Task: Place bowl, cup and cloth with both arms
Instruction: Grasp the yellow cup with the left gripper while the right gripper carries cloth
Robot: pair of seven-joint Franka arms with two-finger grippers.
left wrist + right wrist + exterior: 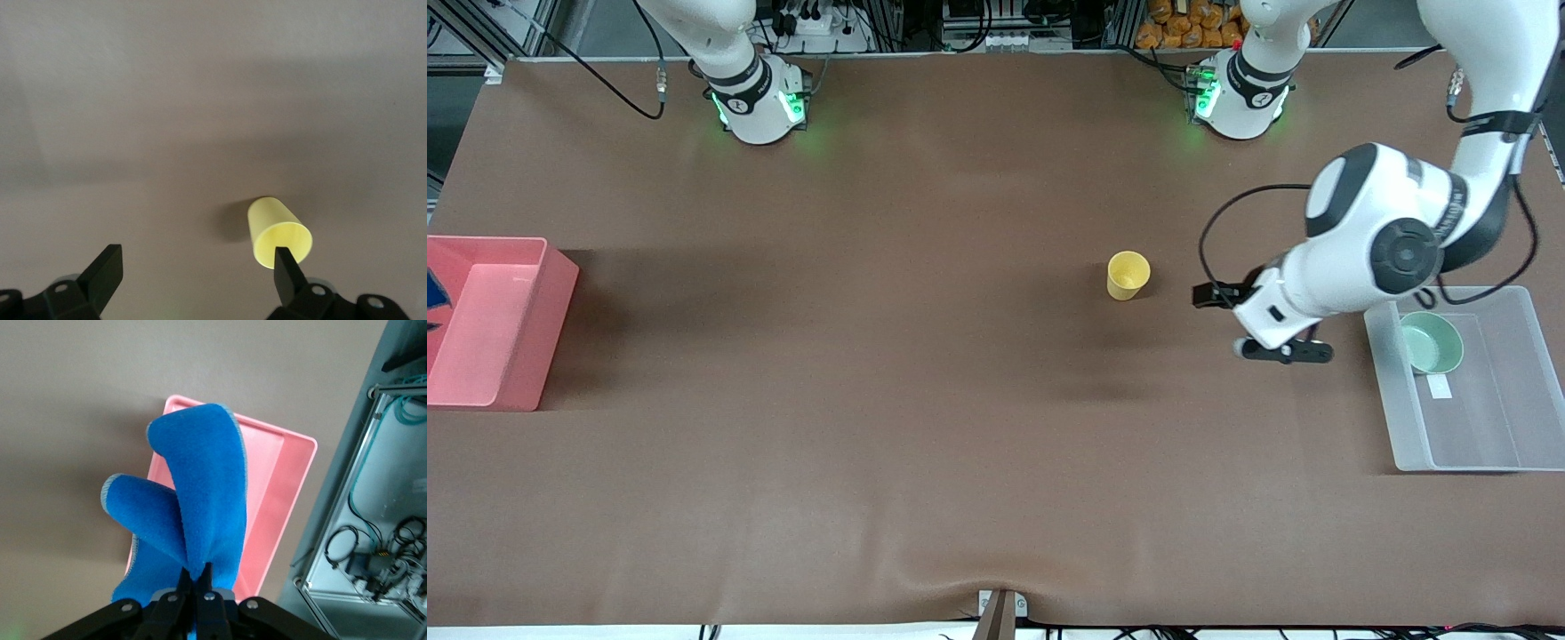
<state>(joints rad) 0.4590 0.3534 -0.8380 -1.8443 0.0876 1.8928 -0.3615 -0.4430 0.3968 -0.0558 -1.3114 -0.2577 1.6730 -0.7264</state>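
Observation:
The yellow cup has to go in the clear tray [1467, 462], so I will grab the cup by its rim [1128, 258] with my left gripper to place it there.
The yellow cup [1128, 275] stands upright on the brown table, toward the left arm's end. My left gripper [1232, 320] is open and empty, high over the table. In the left wrist view the cup [277, 230] shows just ahead of one fingertip of the left gripper [195, 267]. The mint green bowl [1432, 342] sits in the clear tray [1467, 462]. My right gripper [198, 570] is shut on the blue cloth [200, 487], which hangs folded over the pink bin [280, 493]. Only a sliver of the cloth [434, 289] shows in the front view.
The pink bin [489, 320] stands at the right arm's end of the table. The clear tray lies at the left arm's end. A metal frame with cables [373, 547] shows past the table's edge in the right wrist view.

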